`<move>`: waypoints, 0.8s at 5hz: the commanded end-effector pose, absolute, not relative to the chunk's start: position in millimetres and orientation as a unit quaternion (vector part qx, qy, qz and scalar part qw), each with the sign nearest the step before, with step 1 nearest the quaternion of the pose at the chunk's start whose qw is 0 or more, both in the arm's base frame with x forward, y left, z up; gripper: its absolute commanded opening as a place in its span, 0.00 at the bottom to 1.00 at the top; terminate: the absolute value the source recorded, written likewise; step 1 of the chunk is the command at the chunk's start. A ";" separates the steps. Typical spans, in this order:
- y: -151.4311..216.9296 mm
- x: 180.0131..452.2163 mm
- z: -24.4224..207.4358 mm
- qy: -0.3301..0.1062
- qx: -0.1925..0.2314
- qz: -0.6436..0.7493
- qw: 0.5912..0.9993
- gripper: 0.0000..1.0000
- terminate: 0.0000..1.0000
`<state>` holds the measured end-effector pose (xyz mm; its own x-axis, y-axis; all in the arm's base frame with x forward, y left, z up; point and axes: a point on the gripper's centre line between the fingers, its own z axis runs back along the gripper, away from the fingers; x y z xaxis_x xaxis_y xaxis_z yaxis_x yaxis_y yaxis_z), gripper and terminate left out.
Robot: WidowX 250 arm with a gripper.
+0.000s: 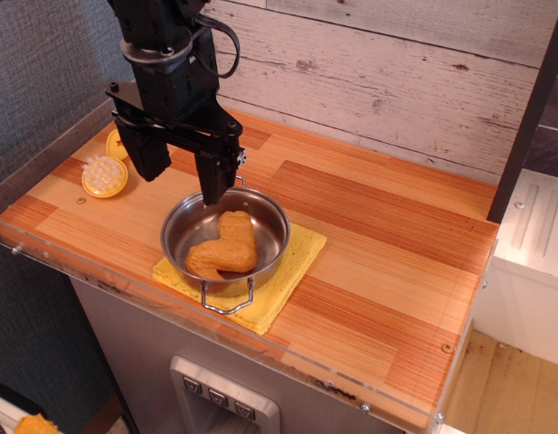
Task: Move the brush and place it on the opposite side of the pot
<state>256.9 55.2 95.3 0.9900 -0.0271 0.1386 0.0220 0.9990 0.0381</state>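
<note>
Next, my gripper grips the brush by its round bristle head (104,176) and moves the brush to the opposite side of the pot.
The yellow brush (106,172) lies on the wooden counter at the left, round bristle head up, its handle running back behind my gripper. The shiny steel pot (226,240) stands on a yellow cloth (288,271) near the front middle, with an orange-brown lumpy food piece (226,247) inside. My black gripper (181,176) hangs open and empty between the brush and the pot, its right finger (212,181) just above the pot's back rim and its left finger (148,155) just right of the brush.
A clear acrylic rim (43,258) runs along the counter's left and front edges. A whitewashed plank wall (396,81) stands behind. A dark post (527,117) rises at the right. Bare wood (387,235) lies right of the pot.
</note>
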 end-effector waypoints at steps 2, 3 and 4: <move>78.6 260.8 92.7 -0.077 0.000 0.005 0.997 1.00 0.00; 116.2 262.6 92.9 -0.079 0.022 0.048 0.996 1.00 0.00; 166.6 266.9 87.7 -0.078 0.039 0.103 0.991 1.00 0.00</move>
<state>264.9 166.3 72.5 0.9715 0.2069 0.1156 -0.2137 0.9757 0.0492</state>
